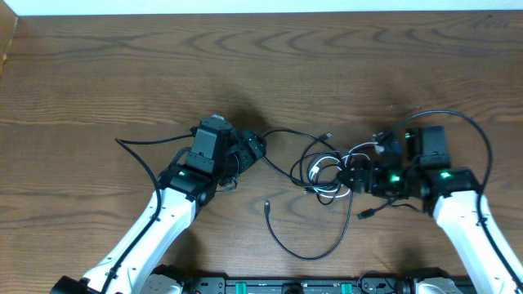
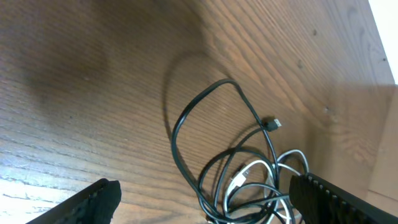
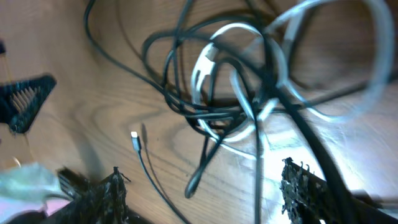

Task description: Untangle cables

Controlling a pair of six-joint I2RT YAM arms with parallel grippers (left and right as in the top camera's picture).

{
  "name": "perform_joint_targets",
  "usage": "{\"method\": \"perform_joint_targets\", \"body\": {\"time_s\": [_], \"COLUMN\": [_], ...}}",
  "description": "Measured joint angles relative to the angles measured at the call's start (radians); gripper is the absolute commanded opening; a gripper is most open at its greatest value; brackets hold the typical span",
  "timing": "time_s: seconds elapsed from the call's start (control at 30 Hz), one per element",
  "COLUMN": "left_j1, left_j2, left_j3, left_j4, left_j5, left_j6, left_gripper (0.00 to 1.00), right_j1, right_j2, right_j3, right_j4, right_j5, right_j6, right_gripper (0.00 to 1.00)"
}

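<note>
My right gripper grabs the black cord by the part at the tangle's edge point(image 1: 350, 198) point(image 3: 258, 165) next, which leaves the cord's plug end free to slip out.
The cables lie knotted in one tangle point(image 1: 325, 173) mid-table: two black cords and a white one point(image 1: 330, 193). One black cord loops toward the front point(image 1: 306, 255) and ends in a plug point(image 1: 267, 206). My left gripper point(image 1: 258, 152) is open just left of the tangle. In the left wrist view the tangle point(image 2: 249, 186) lies between its spread fingers point(image 2: 205, 208). My right gripper point(image 1: 350, 174) is open at the tangle's right edge. In the right wrist view the knot point(image 3: 227, 99) lies ahead of its fingers point(image 3: 202, 193), and a black plug end point(image 3: 193, 185) lies between them.
The thick black arm cords arc behind each arm, one on the left point(image 1: 139, 147) and one on the right point(image 1: 466, 122). A loose black plug point(image 1: 328, 135) points toward the back, and another point(image 1: 364, 215) lies by the right arm. The table's far edge point(image 1: 261, 13) is well away.
</note>
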Motion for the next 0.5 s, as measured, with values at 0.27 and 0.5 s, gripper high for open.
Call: {"method": "perform_joint_targets", "body": {"time_s": [0.27,0.5], "left_j1": [0.000,-0.001], "left_j2": [0.004,0.004], "left_j3": [0.000,0.000], "left_j4": [-0.016,-0.045], "left_j5": [-0.008,-0.008], "left_j6": [0.000,0.000], "left_gripper": [0.91,0.91], "right_j1": [0.206,0.252], "right_j2": [0.058,0.092], "right_j3": [-0.091,-0.097], "right_j4": [0.188,0.404], "right_j5": [0.165,0.153], "right_j6": [0.142,0.264], "right_gripper": [0.56,0.01]}}
